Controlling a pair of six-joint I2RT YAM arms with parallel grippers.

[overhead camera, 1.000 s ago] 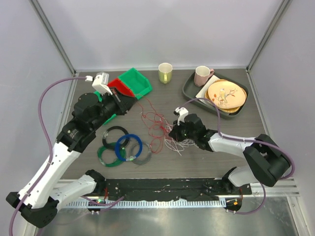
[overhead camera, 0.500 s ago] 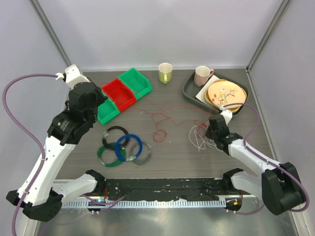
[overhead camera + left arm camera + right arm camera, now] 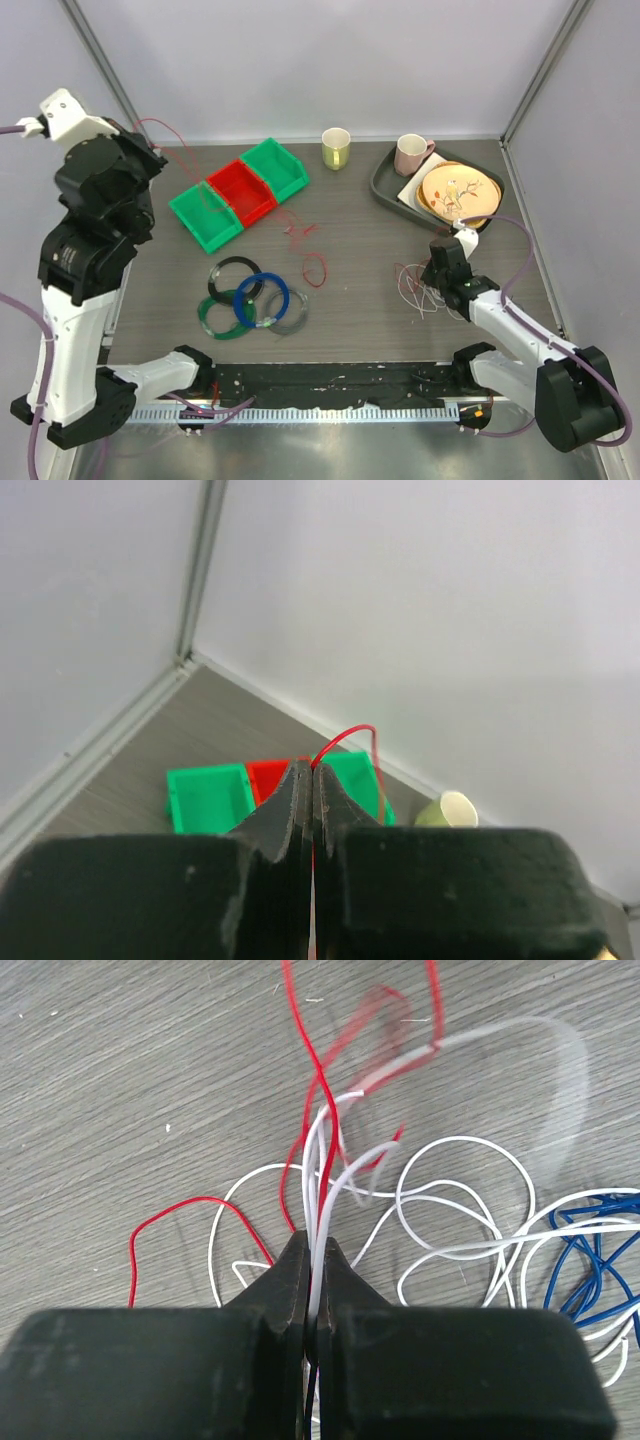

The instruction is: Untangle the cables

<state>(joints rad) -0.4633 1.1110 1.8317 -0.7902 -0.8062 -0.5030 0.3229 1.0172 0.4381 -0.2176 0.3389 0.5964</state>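
My right gripper is ready to open. The white cables hang low above their own loops on the table, so they would land there.
The cables lie in two parts. A thin red cable (image 3: pixel 312 265) trails from the table's middle over the bins up to my left gripper (image 3: pixel 152 152), raised high at the far left. That gripper (image 3: pixel 312 768) is shut on the red cable (image 3: pixel 345 735), which arcs out of its tips. A bundle of white, red and blue cables (image 3: pixel 412 285) lies at the right. My right gripper (image 3: pixel 433 275) is low over it, shut (image 3: pixel 313 1242) on white strands (image 3: pixel 450 1200) and a red one (image 3: pixel 190 1210). Blue loops (image 3: pixel 590 1250) lie to its right.
Coiled rings in black (image 3: pixel 235 270), blue (image 3: pixel 262 298), green (image 3: pixel 212 320) and grey (image 3: pixel 292 320) lie front left. Green (image 3: pixel 205 215), red (image 3: pixel 243 190) and green (image 3: pixel 275 165) bins sit back left. A yellow-green cup (image 3: pixel 335 148), pink mug (image 3: pixel 410 153) and tray (image 3: pixel 384 188) of plates stand at the back.
My left arm rose and swung far left, drawing the red cable out of the tangle. My right gripper dragged the white bundle to the right, and the two parts separated.
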